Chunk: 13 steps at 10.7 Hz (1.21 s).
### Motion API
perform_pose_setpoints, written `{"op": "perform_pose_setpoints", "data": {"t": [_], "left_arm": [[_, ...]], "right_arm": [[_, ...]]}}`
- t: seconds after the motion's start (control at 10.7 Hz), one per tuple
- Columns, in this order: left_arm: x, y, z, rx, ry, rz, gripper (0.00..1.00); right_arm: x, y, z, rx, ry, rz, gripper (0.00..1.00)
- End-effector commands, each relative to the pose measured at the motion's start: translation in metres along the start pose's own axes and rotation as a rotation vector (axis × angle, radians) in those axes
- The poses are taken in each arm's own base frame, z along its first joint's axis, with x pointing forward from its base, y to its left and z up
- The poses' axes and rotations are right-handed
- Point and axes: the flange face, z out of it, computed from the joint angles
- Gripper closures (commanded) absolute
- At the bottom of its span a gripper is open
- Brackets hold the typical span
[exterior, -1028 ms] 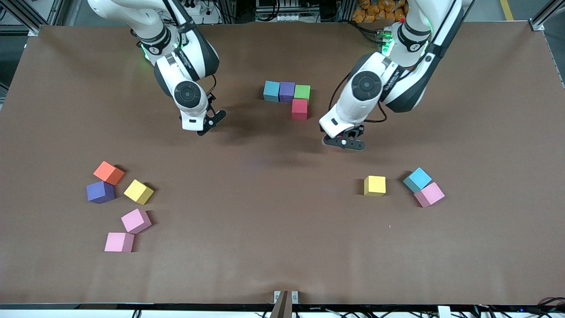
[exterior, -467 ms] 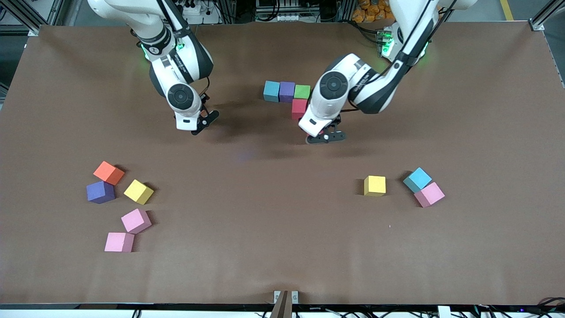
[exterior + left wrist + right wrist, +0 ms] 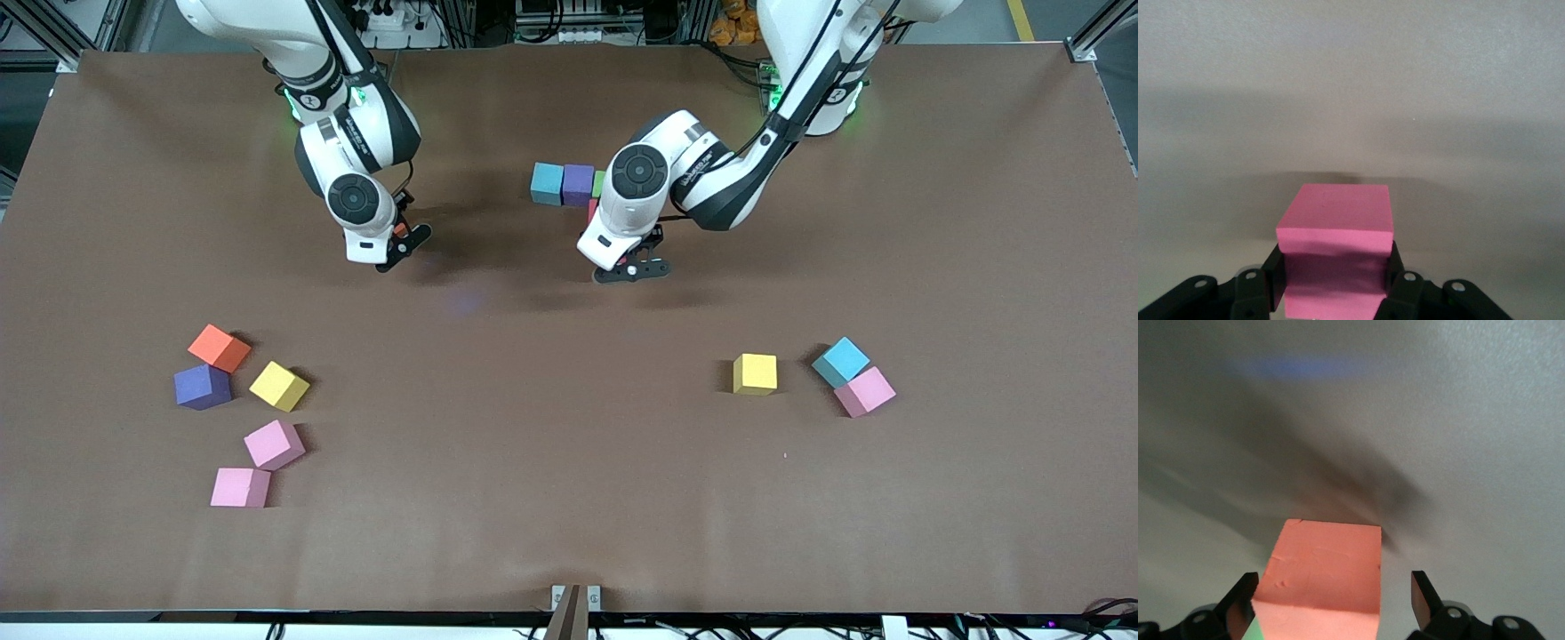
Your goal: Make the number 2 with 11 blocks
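Observation:
The fingers of the robot's right gripper are on either side of the orange-red block (image 3: 1321,567) in the right wrist view and would catch the block now, so the right gripper needs to close.
A row of blocks lies at mid-table: light blue (image 3: 547,183), purple (image 3: 578,184) and a sliver of green (image 3: 599,183). Just nearer the camera, a crimson block (image 3: 591,212) is mostly hidden by the left hand. My left gripper (image 3: 629,269) (image 3: 1335,267) hangs over the table beside that crimson block. It is shut on a bright pink-crimson block (image 3: 1336,217). My right gripper (image 3: 397,244) (image 3: 1335,587) is open, toward the right arm's end of the row. An orange-red block (image 3: 1321,567) sits between its fingers, with a gap on one side.
Loose blocks toward the right arm's end: orange (image 3: 219,348), purple (image 3: 203,387), yellow (image 3: 279,386) and two pink (image 3: 274,444) (image 3: 240,487). Toward the left arm's end lie yellow (image 3: 755,373), light blue (image 3: 840,361) and pink (image 3: 864,391).
The left gripper has swung in toward the block row and now covers most of the green and crimson blocks. The right gripper has drifted a little toward its own end.

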Motion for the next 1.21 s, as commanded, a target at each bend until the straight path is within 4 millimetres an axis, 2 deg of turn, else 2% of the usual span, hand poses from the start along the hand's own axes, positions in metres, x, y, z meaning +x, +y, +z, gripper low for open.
{"op": "perform_pose_setpoints", "data": {"t": [0.0, 0.09, 0.19, 0.47, 0.56, 0.75, 1.12], "left_arm": [[0.000, 0.010, 0.003, -0.003, 0.003, -0.008, 0.53], [-0.002, 0.012, 0.007, 0.005, 0.006, 0.003, 0.53], [-0.002, 0.013, 0.008, 0.000, 0.017, 0.006, 0.53], [-0.005, 0.016, 0.016, 0.026, 0.056, 0.048, 0.53], [-0.006, 0.017, 0.018, 0.029, 0.057, 0.052, 0.53], [-0.009, 0.020, 0.020, 0.021, 0.063, 0.061, 0.53], [-0.018, 0.025, 0.028, 0.029, 0.059, 0.079, 0.53]], "right_arm": [[-0.004, 0.005, 0.004, -0.007, 0.000, -0.009, 0.00], [-0.006, 0.006, 0.005, -0.006, -0.004, -0.006, 0.00], [-0.006, 0.006, 0.006, -0.005, -0.007, 0.002, 0.04], [-0.006, 0.006, 0.006, -0.001, -0.010, 0.008, 0.66], [-0.005, 0.005, 0.006, -0.002, -0.011, 0.007, 0.77], [-0.001, 0.004, -0.002, 0.002, -0.002, 0.022, 0.87], [0.034, -0.011, -0.059, -0.043, 0.096, -0.025, 0.87]]}}
